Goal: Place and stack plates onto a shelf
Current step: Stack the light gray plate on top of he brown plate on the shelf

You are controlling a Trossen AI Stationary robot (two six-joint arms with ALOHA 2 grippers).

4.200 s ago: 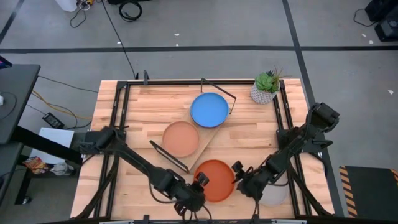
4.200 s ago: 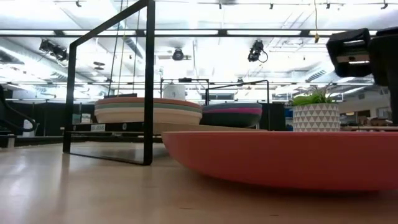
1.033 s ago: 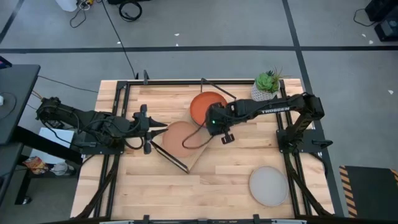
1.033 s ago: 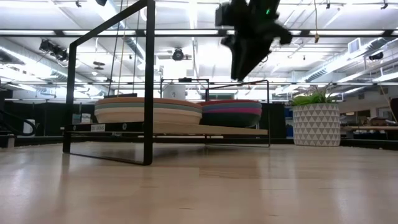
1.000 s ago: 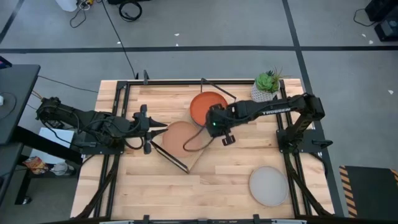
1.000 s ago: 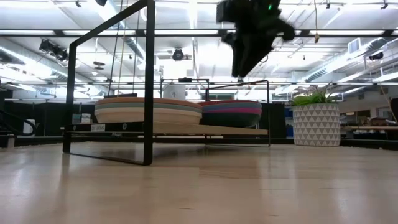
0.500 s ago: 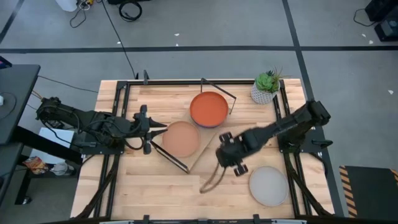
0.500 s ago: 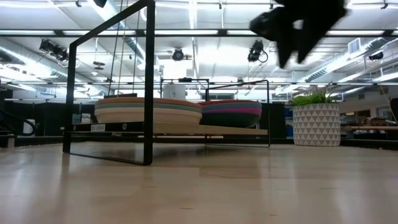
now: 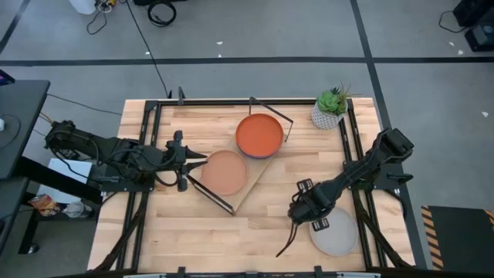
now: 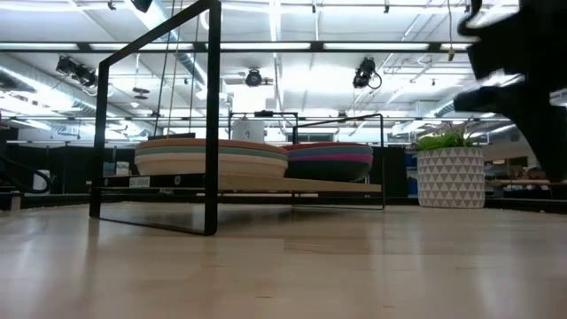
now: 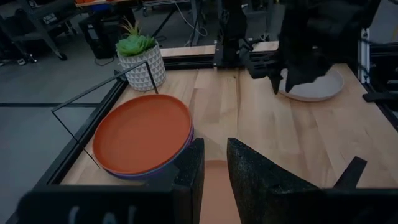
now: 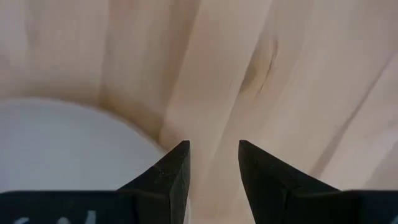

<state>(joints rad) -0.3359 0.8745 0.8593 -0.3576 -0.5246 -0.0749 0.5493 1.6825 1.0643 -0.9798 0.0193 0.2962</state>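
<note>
My right gripper grabs the grey plate by its outer rim next, to stack the plate on the peach plate (image 9: 224, 171).
Two stacks of plates sit on the light-wood shelf (image 9: 248, 185): one topped by the orange plate (image 9: 258, 135), the other by the peach plate (image 9: 224, 171). In the low view the stacks (image 10: 213, 158) (image 10: 330, 162) rest on the board. The grey plate (image 9: 336, 232) lies flat on the table near its near right corner. My right gripper (image 9: 312, 218) (image 12: 211, 165) is open just off the grey plate's (image 12: 56, 149) left rim, touching nothing. My left gripper (image 9: 191, 161) (image 11: 214, 165) waits open at the peach plate's left edge.
A white-potted green plant (image 9: 330, 108) stands at the table's far right corner, beside the shelf's black wire frame (image 9: 272, 112). A second wire frame (image 9: 210, 194) closes the shelf's near end. Bare wood (image 9: 185, 232) lies along the near left of the table.
My right gripper has left the orange plate on the shelf and swung toward the table's near right corner, coming down beside the grey plate. The orange plate has stayed on top of the blue plate's stack. The left arm has stayed still at the peach plate's left edge.
</note>
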